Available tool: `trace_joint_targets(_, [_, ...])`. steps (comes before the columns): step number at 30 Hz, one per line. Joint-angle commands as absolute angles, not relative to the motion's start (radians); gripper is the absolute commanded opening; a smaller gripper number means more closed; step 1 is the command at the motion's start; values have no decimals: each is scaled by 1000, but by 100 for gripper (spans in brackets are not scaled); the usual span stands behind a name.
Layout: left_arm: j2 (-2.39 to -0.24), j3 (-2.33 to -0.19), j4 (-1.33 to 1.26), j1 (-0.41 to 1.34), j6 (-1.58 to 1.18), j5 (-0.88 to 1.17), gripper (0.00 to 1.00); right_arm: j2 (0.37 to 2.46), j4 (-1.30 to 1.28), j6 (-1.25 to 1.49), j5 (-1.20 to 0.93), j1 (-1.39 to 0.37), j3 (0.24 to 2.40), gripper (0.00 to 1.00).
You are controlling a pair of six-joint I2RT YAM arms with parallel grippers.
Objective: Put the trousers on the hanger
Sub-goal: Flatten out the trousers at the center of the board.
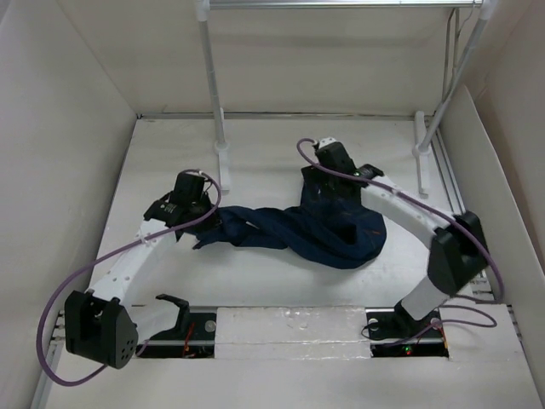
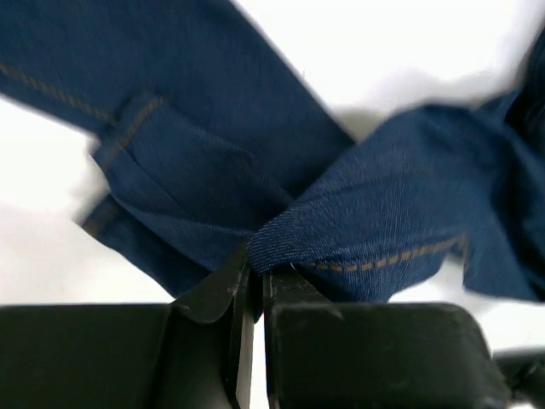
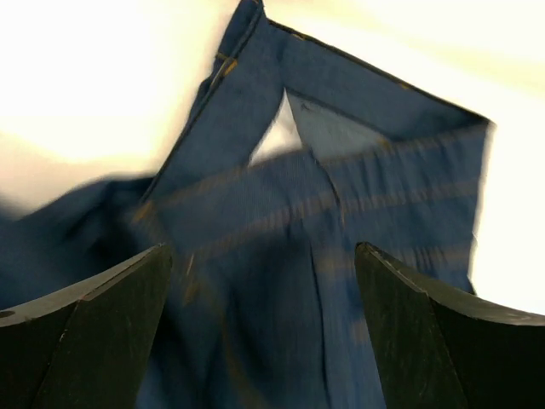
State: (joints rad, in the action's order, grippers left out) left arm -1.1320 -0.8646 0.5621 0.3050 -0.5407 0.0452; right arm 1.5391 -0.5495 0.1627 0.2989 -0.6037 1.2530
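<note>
I should grab the trousers by the waistband edge [image 1: 317, 176] [image 3: 266, 189] with my right gripper next. Then the legs are free to straighten for the hanger.
The dark navy trousers [image 1: 315, 228] lie crumpled on the white table between my two arms. My left gripper [image 1: 207, 220] is at their left end. In the left wrist view it [image 2: 254, 271] is shut on a fold of the denim [image 2: 375, 230] with orange stitching. My right gripper [image 1: 322, 175] hovers over the waistband end at the back. In the right wrist view it [image 3: 264, 264] is open, its fingers [image 3: 102, 324] apart over the blurred trousers [image 3: 281, 256]. The hanger is out of view.
A white clothes rack stands at the back: a left pole [image 1: 213, 85] on a foot, a right pole [image 1: 456, 77], and a horizontal metal rail [image 1: 341, 4] at the top edge. White walls [image 1: 60, 170] enclose the table on both sides.
</note>
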Motion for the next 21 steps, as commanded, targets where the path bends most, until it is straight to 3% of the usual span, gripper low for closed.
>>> trace_joint_targets(1, [-1069, -827, 633, 328, -572, 80, 0, 1693, -423, 83, 249, -552, 1340, 93])
trace_joint_targets(4, [-1072, -813, 675, 328, -566, 140, 4, 1880, -474, 87, 172, -531, 1520, 93])
trace_joint_targets(6, [-1060, -840, 687, 328, -552, 106, 28, 1952, -489, 97, 126, -531, 1624, 93])
trace_joint_targets(7, [-1055, -863, 690, 328, -549, 51, 52, 2003, -486, 115, 136, -531, 1646, 93])
trace_joint_targets(10, [-1075, -1007, 715, 309, -541, -63, 79, 2057, -476, 178, 143, -522, 1690, 94])
trace_joint_targets(13, [-1117, -1081, 669, 261, -540, -165, 93, 2105, -456, 228, 137, -511, 1695, 92])
trace_joint_targets(15, [-1166, -1078, 609, 192, -531, -109, 93, 2141, -478, 236, 133, -488, 1709, 88])
trace_joint_targets(19, [-1377, -1045, 520, 20, -519, -9, 88, 2122, -470, 229, 184, -497, 1689, 52])
trace_joint_targets(20, [-1402, -1049, 482, -4, -514, -27, 88, 2103, -456, 224, 196, -497, 1668, 30])
trace_joint_targets(21, [-1457, -1057, 463, -5, -511, -41, 88, 2051, -418, 221, 210, -508, 1645, 27])
